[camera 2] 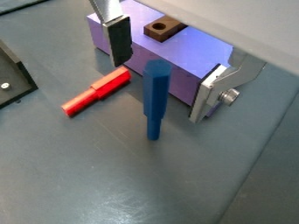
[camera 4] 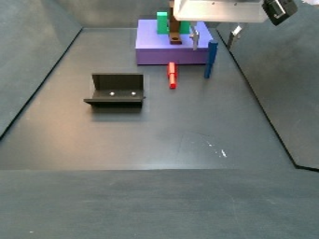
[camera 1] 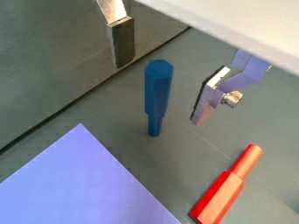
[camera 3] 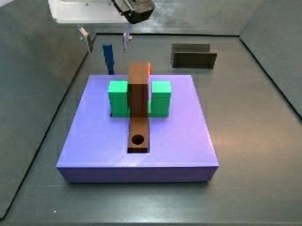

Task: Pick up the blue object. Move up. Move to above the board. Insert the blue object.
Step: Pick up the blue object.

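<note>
The blue object has to go into the board (camera 3: 139,106), so my gripper needs to grab the blue object's upper end (camera 3: 108,50) next.
The blue object (camera 1: 156,92) is a slim blue peg standing upright on the grey floor beside the lavender slab; it also shows in the wrist view (camera 2: 155,94) and in both side views (camera 3: 108,58) (camera 4: 211,59). My gripper (camera 1: 162,87) (camera 2: 159,87) is open over the peg, one finger on each side of its top end, with a gap on both sides. In the side views the gripper (camera 3: 105,38) (camera 4: 214,37) hangs about level with the peg's top. The board (camera 3: 139,106) is a brown bar crossing a green block (camera 3: 118,98), and its hole end shows in a wrist view (camera 2: 163,31).
A red peg (camera 2: 97,92) (camera 4: 173,75) (camera 1: 228,184) lies on the floor near the blue one. The lavender slab (camera 3: 177,132) (camera 2: 187,54) (camera 1: 65,188) carries the board. A black L-shaped fixture (camera 3: 193,56) stands behind it. The fixture (camera 4: 116,91) (camera 2: 10,79) stands further out on the floor.
</note>
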Controlling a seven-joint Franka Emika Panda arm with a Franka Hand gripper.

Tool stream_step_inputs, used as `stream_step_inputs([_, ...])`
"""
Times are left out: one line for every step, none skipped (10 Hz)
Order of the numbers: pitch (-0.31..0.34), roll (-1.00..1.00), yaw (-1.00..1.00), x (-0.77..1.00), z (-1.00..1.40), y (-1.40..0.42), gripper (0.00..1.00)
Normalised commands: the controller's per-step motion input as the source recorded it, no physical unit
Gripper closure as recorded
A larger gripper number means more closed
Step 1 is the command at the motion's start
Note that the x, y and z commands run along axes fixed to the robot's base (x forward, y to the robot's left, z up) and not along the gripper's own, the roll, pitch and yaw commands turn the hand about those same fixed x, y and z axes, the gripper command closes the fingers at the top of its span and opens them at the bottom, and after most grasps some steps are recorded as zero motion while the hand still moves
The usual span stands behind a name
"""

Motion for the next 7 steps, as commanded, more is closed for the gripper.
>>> stream_step_inputs([0.0,0.25,-0.2,0.0,-0.35,0.01,0.0])
stream_step_inputs([0.0,0.26,-0.18,0.0,-0.38,0.0,0.0])
stream_step_inputs([0.0,0.25,-0.16,0.0,-0.37,0.01,0.0])
stream_step_inputs([0.019,0.18,-0.09,0.0,-0.21,0.13,0.0])
stream_step_inputs([0.007,0.1,0.0,0.0,-0.07,0.15,0.0])
stream_step_inputs([0.019,0.07,0.0,0.0,-0.03,0.15,0.0])
stream_step_inputs([0.007,0.05,0.0,0.0,0.0,0.02,0.0])
